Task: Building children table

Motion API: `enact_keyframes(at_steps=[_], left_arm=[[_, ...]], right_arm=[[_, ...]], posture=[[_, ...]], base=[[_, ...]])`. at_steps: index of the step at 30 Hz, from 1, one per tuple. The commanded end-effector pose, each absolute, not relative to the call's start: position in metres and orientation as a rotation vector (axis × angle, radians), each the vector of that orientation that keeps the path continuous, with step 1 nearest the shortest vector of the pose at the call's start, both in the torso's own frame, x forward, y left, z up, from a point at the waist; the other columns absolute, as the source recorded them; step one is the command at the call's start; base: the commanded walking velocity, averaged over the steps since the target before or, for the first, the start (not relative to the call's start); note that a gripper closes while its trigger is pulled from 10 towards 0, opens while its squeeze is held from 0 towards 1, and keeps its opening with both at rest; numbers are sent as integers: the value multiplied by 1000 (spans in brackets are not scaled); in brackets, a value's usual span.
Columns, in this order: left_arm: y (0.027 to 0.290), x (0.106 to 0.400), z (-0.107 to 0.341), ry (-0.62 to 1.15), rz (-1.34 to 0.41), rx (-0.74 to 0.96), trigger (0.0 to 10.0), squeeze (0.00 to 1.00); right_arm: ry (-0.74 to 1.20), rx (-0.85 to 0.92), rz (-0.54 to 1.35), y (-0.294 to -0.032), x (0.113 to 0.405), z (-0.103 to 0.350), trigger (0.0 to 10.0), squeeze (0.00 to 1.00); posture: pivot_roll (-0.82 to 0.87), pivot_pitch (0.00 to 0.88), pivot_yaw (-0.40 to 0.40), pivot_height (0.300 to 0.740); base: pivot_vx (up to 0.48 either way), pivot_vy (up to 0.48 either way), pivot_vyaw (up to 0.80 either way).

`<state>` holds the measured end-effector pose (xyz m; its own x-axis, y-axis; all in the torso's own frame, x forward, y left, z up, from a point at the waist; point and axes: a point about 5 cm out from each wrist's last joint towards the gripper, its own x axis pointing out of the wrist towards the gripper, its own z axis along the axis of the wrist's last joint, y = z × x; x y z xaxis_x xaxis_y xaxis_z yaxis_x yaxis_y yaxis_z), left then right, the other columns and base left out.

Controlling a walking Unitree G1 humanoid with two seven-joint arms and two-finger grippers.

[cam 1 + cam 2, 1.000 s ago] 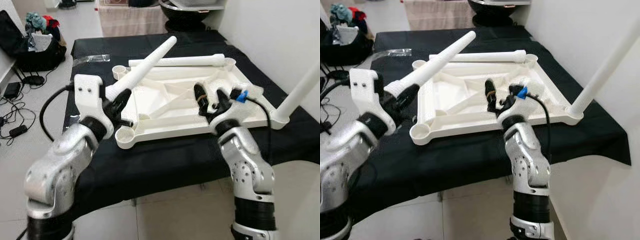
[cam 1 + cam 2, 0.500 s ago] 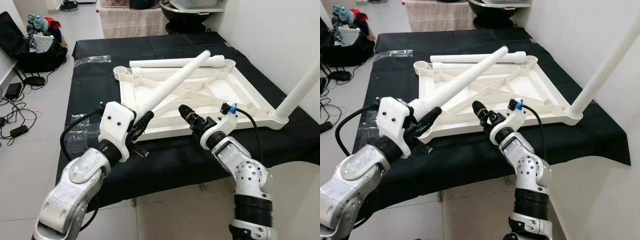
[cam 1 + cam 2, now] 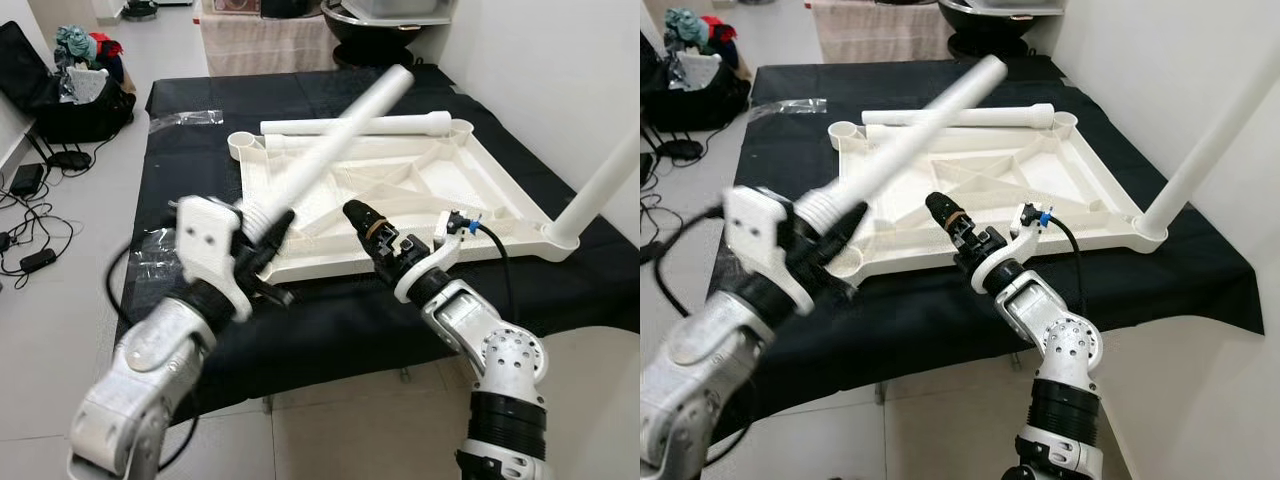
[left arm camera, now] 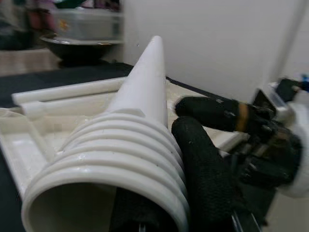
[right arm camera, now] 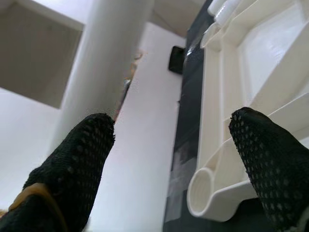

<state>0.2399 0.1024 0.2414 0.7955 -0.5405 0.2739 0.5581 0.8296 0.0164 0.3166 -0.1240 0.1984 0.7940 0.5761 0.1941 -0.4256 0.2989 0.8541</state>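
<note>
My right gripper should next grab the slanted white table leg's body above the threads, as my left gripper already covers its threaded end.
An upturned white tabletop lies on a black-covered table. One white leg stands in its right corner socket, and another leg lies along its far edge. My left gripper is shut on a third leg near its threaded end, holding it slanted up and away over the tabletop's front left socket. My right gripper hovers open above the tabletop's front edge, beside that leg. Nothing sits between its fingers.
Clear tape is stuck on the cloth at the far left. Bags and cables sit on the floor to the left. A white wall runs close along the right. A dark bowl stands behind the table.
My right gripper has moved left from over the tabletop's right side toward the middle of its front edge, rising slightly. My left arm has swung the leg, and its far tip now points higher.
</note>
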Motion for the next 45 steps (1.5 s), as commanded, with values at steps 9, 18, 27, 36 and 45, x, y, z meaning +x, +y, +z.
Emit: enact_keyframes(at_steps=[9, 18, 27, 36, 45], left_arm=[[85, 223, 239, -267, -755, -74, 10000, 0], [91, 225, 243, -300, -705, -59, 10000, 0], [97, 229, 247, -317, -684, -36, 10000, 0], [94, 224, 240, -289, -700, -44, 10000, 0], [83, 220, 236, -270, -748, -72, 10000, 0]], right_arm=[[171, 1189, 731, -125, 318, 197, 10000, 0], [169, 1187, 584, -147, 332, 184, 10000, 0], [160, 1231, 526, -163, 333, 174, 10000, 0], [26, 1331, 649, -171, 333, 198, 10000, 0], [-21, 1373, 905, -152, 321, 225, 10000, 0]], posture=[[62, 122, -95, 740], [65, 115, -102, 740], [62, 113, -99, 740], [64, 122, -99, 740], [63, 125, -98, 740]], base=[[0, 0, 0], [0, 0, 0], [0, 0, 0], [0, 0, 0], [0, 0, 0]])
